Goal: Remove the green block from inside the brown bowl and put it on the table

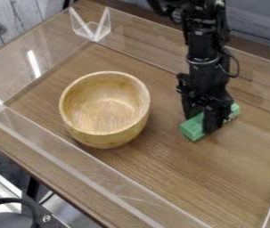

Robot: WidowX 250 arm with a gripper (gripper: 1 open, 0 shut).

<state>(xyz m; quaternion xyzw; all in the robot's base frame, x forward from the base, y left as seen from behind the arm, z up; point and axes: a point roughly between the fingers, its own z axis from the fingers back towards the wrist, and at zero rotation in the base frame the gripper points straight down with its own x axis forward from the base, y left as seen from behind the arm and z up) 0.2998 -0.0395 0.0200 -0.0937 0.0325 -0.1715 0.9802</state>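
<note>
The green block (194,129) lies low and flat on the wood beside the brown bowl (102,134), so it is now time to open my gripper.
The green block (194,129) lies low on the table (161,183), to the right of the brown bowl (102,134) and outside it. Only its two ends show, one at the lower left and one at the right, because the black gripper (212,120) stands over its middle. The gripper points almost straight down. Its fingers straddle the block and close on its sides. The bowl is upright, with nothing inside it. A gap of bare wood lies between the bowl and the gripper.
Low clear acrylic walls (30,62) run around the table's edges. A small clear folded piece (92,25) stands at the far left corner. The black arm (200,27) rises from the gripper almost straight up.
</note>
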